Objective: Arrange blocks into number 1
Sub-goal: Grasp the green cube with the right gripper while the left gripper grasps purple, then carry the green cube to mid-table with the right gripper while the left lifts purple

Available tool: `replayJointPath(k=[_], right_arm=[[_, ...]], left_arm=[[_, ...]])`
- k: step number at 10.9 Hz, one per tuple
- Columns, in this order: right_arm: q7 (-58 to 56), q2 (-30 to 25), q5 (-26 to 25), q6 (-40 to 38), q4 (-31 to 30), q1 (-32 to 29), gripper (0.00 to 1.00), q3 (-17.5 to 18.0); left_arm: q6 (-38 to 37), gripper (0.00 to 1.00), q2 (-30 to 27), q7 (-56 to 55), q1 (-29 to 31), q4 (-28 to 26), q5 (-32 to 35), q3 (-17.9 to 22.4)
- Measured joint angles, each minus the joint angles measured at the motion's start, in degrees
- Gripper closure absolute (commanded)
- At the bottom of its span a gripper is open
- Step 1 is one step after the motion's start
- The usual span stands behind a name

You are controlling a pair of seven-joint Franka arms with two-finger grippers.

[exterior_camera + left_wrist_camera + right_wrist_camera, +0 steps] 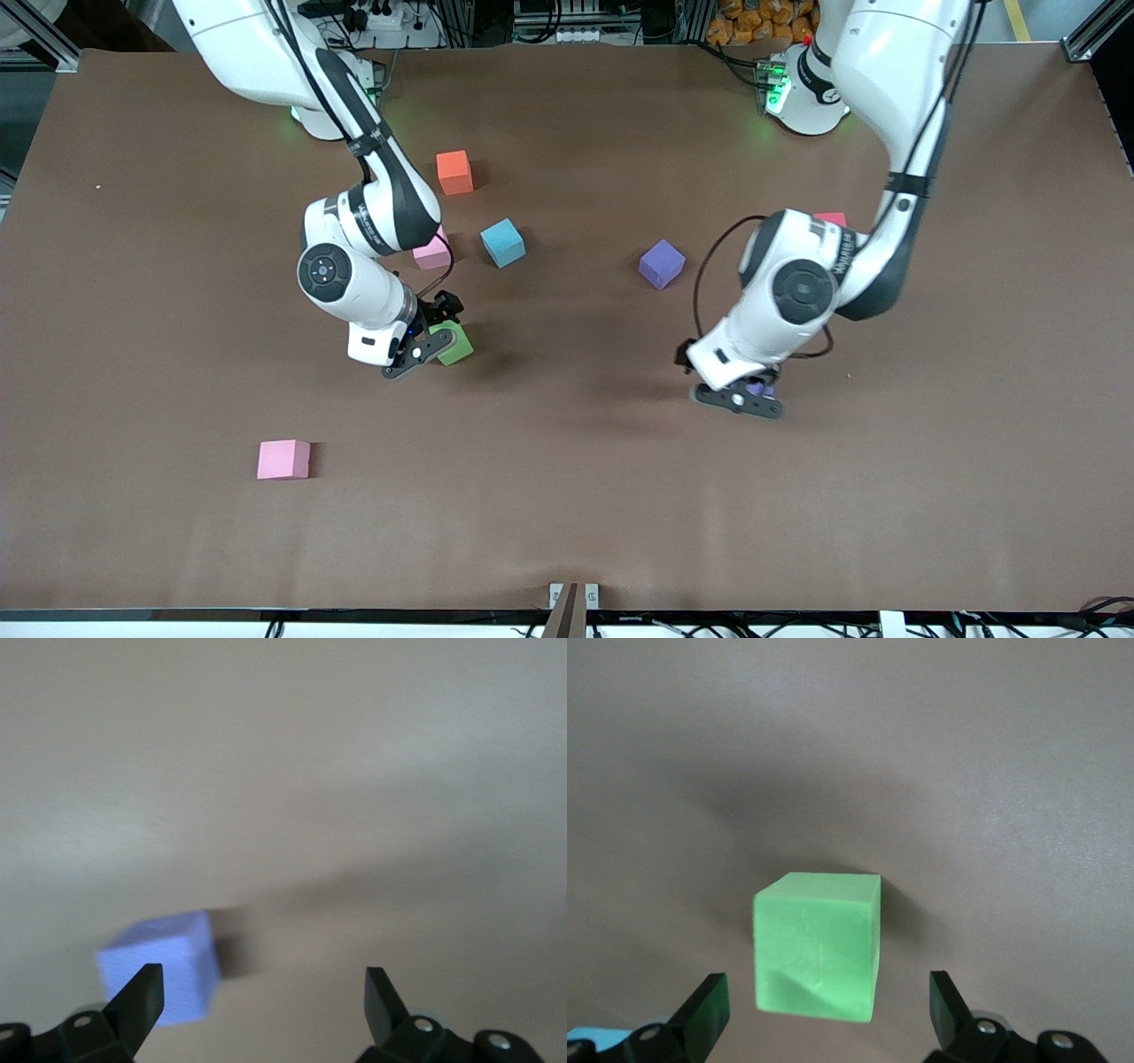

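The fingers of my right gripper still stop short of the green block (459, 346) (819, 943) and closing now would miss, so it is too early to close. I should lower my right gripper about 3 cm first.
My right gripper (434, 335) is open and low over the green block (459, 346). In the right wrist view this block (819, 943) lies just ahead of the open gripper (828, 1003), untouched. My left gripper (742, 392) is open over a purple block (760, 386), mostly hidden under it. In the left wrist view that block (164, 967) sits beside one fingertip (142, 997), off centre. A second purple block (662, 264), a light blue block (502, 242) and a pink block (283, 459) lie free on the table. Another pink block (431, 253) shows partly under the right arm.
An orange cube (454, 171) lies near the right arm's base. A red cube (831, 218) peeks out from under the left arm. A corner of the light blue block (594, 1035) shows in the right wrist view. Brown table (567, 496) all round.
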Motion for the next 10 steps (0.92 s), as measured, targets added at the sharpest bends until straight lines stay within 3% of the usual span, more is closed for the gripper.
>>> replayJointPath(k=[4, 8, 9, 10], right_arm=[[0.0, 1.8, 0.8, 2.1, 0.1, 1.3, 0.0, 0.0], [0.0, 2.8, 1.2, 3.6, 0.1, 2.3, 0.0, 0.0], [0.0, 3.3, 1.2, 3.9, 0.1, 2.5, 0.1, 0.0], [0.0, 3.6, 1.2, 3.9, 0.1, 2.7, 0.35, 0.0]], left_arm=[[1.3, 0.0, 2.6, 4.7, 5.2, -0.2, 0.0, 0.0], [1.1, 0.0, 3.3, 3.9, 5.3, -2.1, 0.3, 0.4], [0.6, 0.0, 3.3, 3.3, 5.3, -2.3, 1.5, 0.7], [-0.2, 0.0, 3.3, 1.3, 5.4, -2.3, 3.8, 0.8]])
